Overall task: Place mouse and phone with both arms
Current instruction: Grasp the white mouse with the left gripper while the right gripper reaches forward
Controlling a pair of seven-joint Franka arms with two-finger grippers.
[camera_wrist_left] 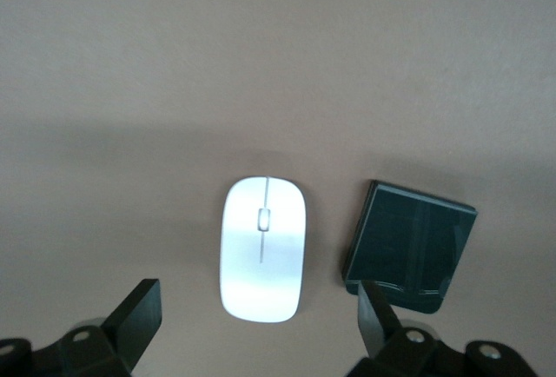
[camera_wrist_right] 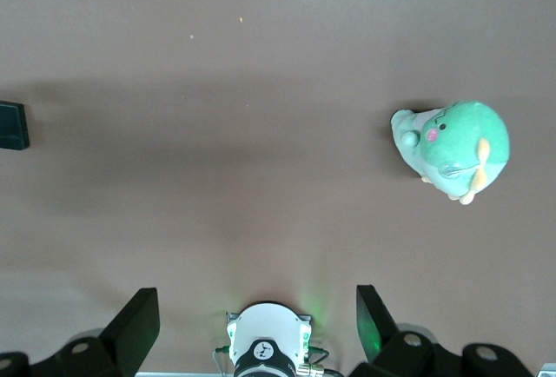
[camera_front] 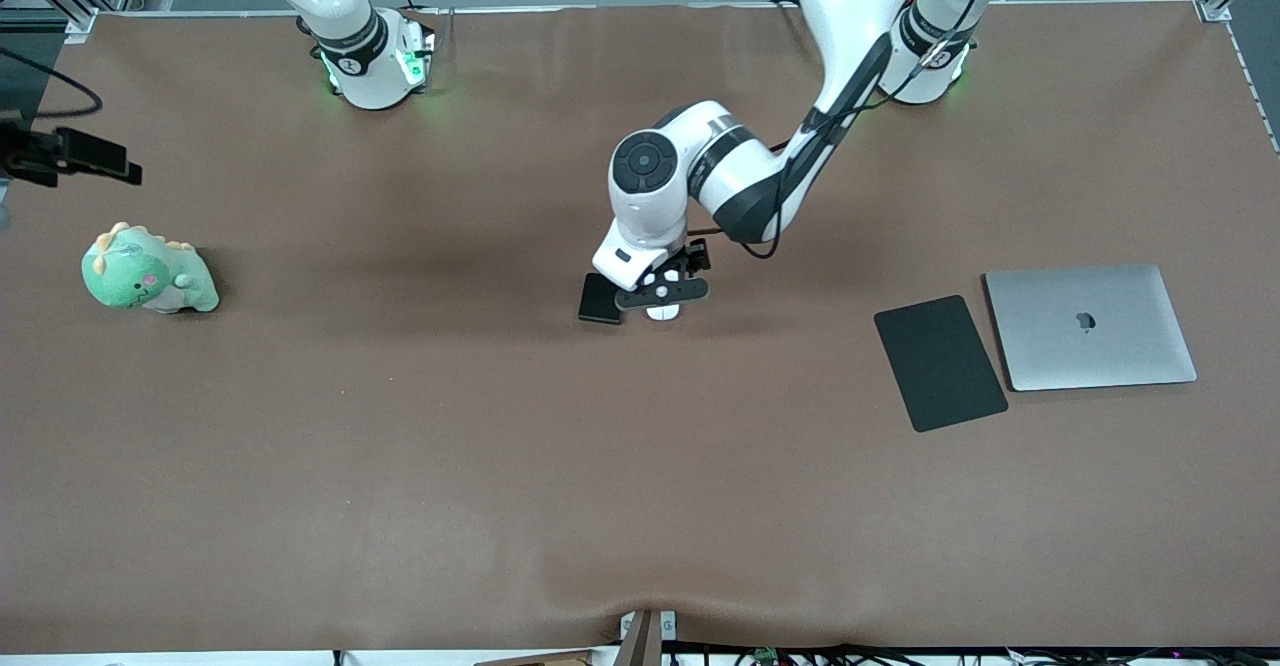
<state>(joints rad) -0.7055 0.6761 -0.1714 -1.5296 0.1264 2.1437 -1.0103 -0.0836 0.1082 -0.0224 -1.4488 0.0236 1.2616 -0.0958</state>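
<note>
I should next grab the mouse [camera_wrist_left: 262, 249] with my left gripper by its straight long sides, which face each other, to place it, because its ends are rounded.
The white mouse [camera_wrist_left: 262, 249] lies on the brown table near its middle; in the front view only its end [camera_front: 663, 313] shows under the left hand. The black phone [camera_wrist_left: 408, 247] lies flat right beside it, toward the right arm's end of the table [camera_front: 600, 298]. My left gripper [camera_front: 660, 291] hovers low over the mouse, open and empty, one finger on each side of it [camera_wrist_left: 258, 303]. My right gripper [camera_wrist_right: 258, 307] is open and empty, held high over its own base [camera_wrist_right: 268, 347]; its fingers show at the left edge of the front view.
A matte black mat [camera_front: 940, 362] and a closed silver laptop [camera_front: 1090, 326] lie toward the left arm's end. A green dinosaur plush [camera_front: 148, 271] sits toward the right arm's end, also in the right wrist view [camera_wrist_right: 453, 148].
</note>
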